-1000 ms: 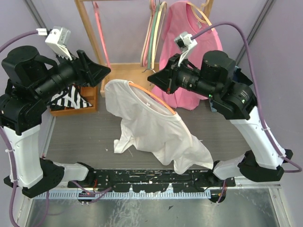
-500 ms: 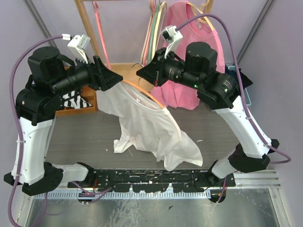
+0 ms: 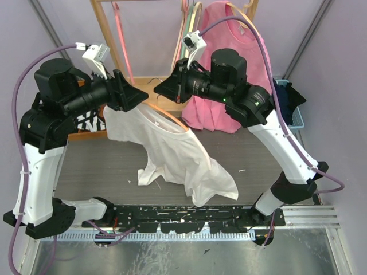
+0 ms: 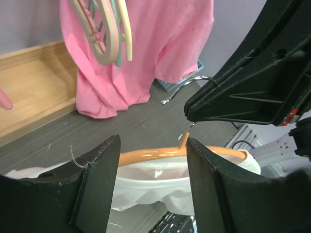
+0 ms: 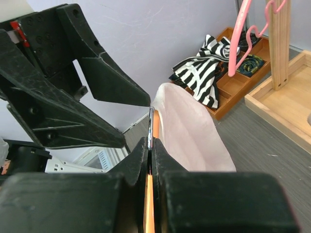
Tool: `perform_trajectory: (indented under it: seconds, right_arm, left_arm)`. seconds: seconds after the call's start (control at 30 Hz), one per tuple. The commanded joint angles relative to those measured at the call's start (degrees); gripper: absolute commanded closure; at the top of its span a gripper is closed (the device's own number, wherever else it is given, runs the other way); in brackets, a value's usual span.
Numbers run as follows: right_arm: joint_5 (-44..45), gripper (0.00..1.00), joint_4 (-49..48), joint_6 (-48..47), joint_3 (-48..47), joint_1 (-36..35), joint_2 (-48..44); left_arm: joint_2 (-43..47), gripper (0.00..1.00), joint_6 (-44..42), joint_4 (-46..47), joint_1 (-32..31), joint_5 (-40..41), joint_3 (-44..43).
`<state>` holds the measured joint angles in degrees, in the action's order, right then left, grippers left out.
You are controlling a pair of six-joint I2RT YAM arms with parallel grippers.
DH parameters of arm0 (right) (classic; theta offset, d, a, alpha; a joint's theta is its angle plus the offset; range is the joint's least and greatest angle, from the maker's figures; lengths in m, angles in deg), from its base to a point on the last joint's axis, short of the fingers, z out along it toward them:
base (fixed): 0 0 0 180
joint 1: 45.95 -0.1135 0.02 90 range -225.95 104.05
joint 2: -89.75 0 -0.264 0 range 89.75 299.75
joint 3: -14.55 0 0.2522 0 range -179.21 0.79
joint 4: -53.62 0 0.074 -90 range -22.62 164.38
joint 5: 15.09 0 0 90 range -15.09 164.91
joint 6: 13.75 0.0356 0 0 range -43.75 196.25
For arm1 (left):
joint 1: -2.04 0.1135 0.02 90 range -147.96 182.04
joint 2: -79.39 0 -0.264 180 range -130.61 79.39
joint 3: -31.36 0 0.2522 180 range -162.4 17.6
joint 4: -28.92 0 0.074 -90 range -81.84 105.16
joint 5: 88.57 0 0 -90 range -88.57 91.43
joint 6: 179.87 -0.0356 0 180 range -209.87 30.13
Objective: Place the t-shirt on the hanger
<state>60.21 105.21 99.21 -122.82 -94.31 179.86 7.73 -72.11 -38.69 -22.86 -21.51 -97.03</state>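
Observation:
The orange hanger should be held by my left gripper at its neck below the wire hook, so my right gripper is free to put the t-shirt's shoulder on.
The white t-shirt hangs draped over the orange hanger, its lower half trailing onto the grey table. My right gripper is shut on the hanger's silver wire hook, which runs up between its fingers in the right wrist view, with the orange hanger below and the t-shirt beyond. My left gripper is open at the shirt's upper left shoulder. In the left wrist view its fingers stand wide, and the hanger and t-shirt collar show through the gap.
A pink t-shirt and several pale hangers hang on the wooden rack at the back. A wooden tray holds striped cloth at left. A blue bin with dark cloth sits at right.
Both arms sank slightly, the right one moving left and the left one right. The right gripper carried the hanger and shirt leftward, and the left gripper closed in on the shirt's shoulder. Less cloth lies on the table.

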Motion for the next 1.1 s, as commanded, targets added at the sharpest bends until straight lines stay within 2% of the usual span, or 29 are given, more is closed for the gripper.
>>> perform_trajectory:
  seconds: [0.0,0.43,0.67,0.77,1.07]
  right_arm:
    - [-2.9,0.99,-8.7,3.2,-3.1,0.0,0.3]
    - [-4.3,0.99,-10.5,4.9,-6.4,0.0,3.7]
    - [-4.8,0.99,-10.6,5.5,-8.9,0.0,5.2]
    - [-5.1,0.99,-11.1,6.1,-8.6,0.0,5.2]
    - [-4.5,0.99,-12.4,6.5,-6.4,0.0,4.1]
  left_arm:
    - [-0.6,0.37,-2.4,0.6,-0.2,1.7,1.0]
    - [-2.6,0.38,-3.5,0.6,-3.5,4.2,2.6]
    - [-2.6,0.40,-4.9,-0.9,-5.7,8.5,2.8]
    - [-2.7,0.48,-5.3,-0.9,-6.7,9.7,2.8]
    - [-4.5,0.87,-5.3,-1.4,-9.3,11.4,1.0]
